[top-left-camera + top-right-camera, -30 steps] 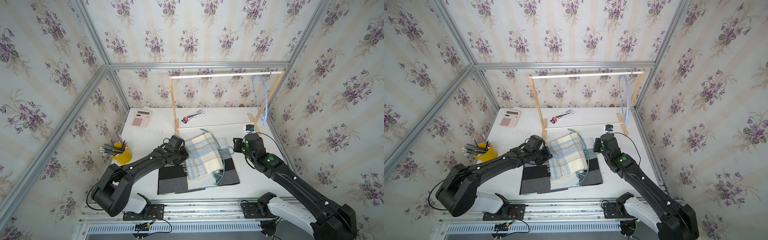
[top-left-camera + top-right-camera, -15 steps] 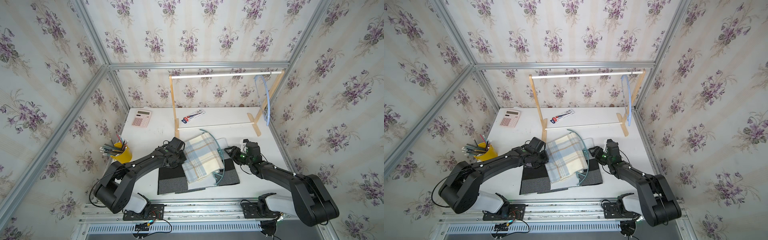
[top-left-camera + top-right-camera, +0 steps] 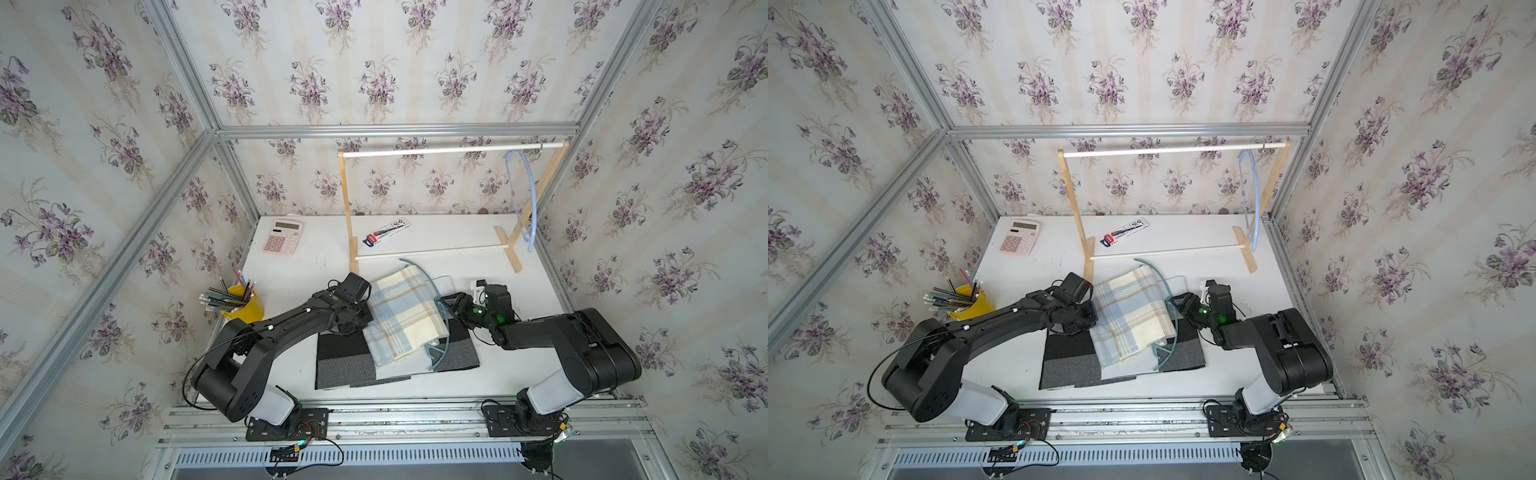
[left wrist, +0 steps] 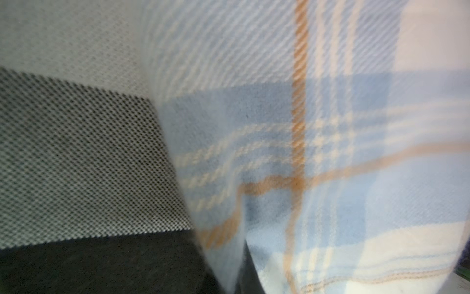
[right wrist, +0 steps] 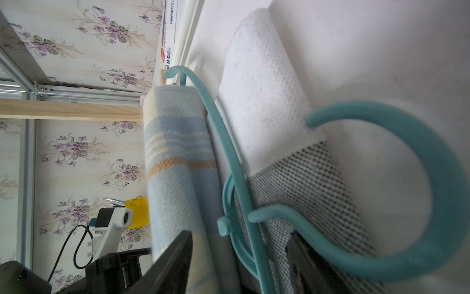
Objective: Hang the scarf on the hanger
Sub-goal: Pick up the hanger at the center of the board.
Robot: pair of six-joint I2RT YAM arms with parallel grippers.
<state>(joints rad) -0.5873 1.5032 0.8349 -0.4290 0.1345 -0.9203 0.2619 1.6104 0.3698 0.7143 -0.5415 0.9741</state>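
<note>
I should grab the hanger by its neck next, at the base of the hook, with my right gripper. The teal hanger's arms then stay free to hang the scarf (image 3: 405, 318).
A folded blue-and-cream plaid scarf (image 3: 405, 318) (image 3: 1131, 316) lies over a teal hanger (image 3: 420, 269) on a grey mat (image 3: 345, 365). My left gripper (image 3: 361, 321) (image 3: 1086, 320) is at the scarf's left edge, shut on a fold of the cloth. In the left wrist view the scarf (image 4: 305, 152) fills the right two-thirds of the frame, with the grey mat at left and the jaw tips showing at the bottom. My right gripper (image 3: 451, 303) (image 5: 239, 264) sits low at the scarf's right edge. It is open, with the hanger's neck (image 5: 229, 142) and the scarf's rolled edge (image 5: 178, 165) between its fingers. The hook (image 5: 442, 178) curls just past it.
A wooden rack (image 3: 449, 150) stands at the back, with a light blue hanger (image 3: 532, 199) hung at its right end. A pen packet (image 3: 386, 232) lies under the rack. A pink calculator (image 3: 282, 237) is back left, and a yellow pencil cup (image 3: 245, 307) stands left.
My right arm has come down low, and its gripper has moved left to the hanger's neck and opened wider. The left gripper has stayed on the scarf's edge.
</note>
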